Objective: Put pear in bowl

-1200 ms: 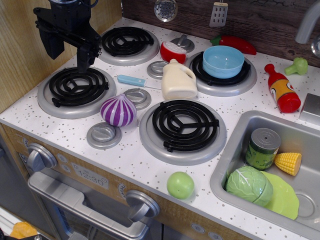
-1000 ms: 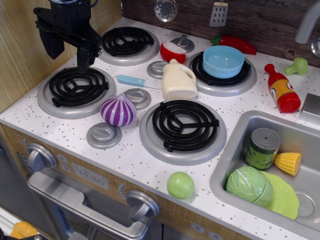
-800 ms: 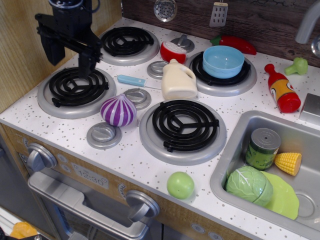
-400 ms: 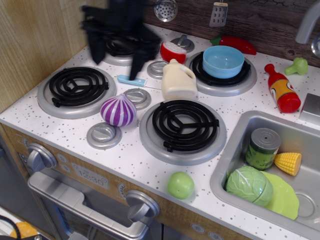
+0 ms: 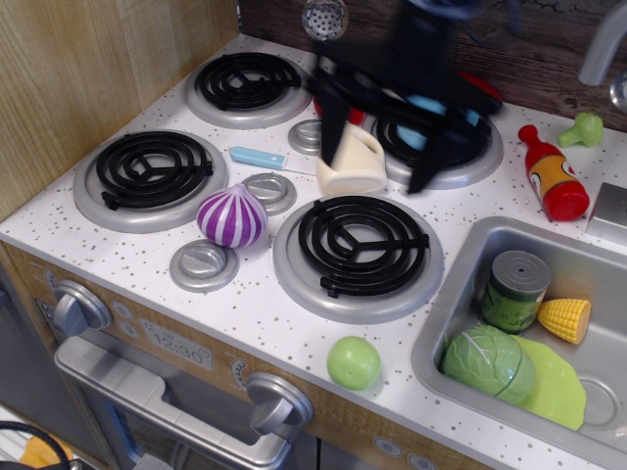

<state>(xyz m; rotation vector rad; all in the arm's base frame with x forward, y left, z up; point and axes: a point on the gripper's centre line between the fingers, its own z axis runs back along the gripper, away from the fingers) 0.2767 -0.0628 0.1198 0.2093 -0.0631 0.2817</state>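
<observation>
The pear (image 5: 354, 362) needs to be grabbed next by its rounded sides with my gripper, so it can be put in the light blue bowl (image 5: 423, 104).
The pear (image 5: 354, 362) is a small smooth light green fruit lying on the counter near the front edge, left of the sink. The light blue bowl (image 5: 423, 104) sits on the back right burner and is mostly hidden behind my arm; only slivers of blue show. My gripper (image 5: 374, 174) is black and motion-blurred. It hangs open and empty above the cream jug (image 5: 351, 166), in front of the bowl and far behind the pear.
A purple onion (image 5: 231, 216) and a blue knife handle (image 5: 258, 158) lie between the burners. A ketchup bottle (image 5: 552, 174) and broccoli (image 5: 584, 128) are at the back right. The sink (image 5: 460, 284) holds a can (image 5: 514, 291), corn (image 5: 565, 319), cabbage (image 5: 488, 364) and a yellow-green plate (image 5: 556, 387).
My gripper has swept fast from above the left burners to the right, now over the jug and in front of the bowl. The pear and other objects have not moved.
</observation>
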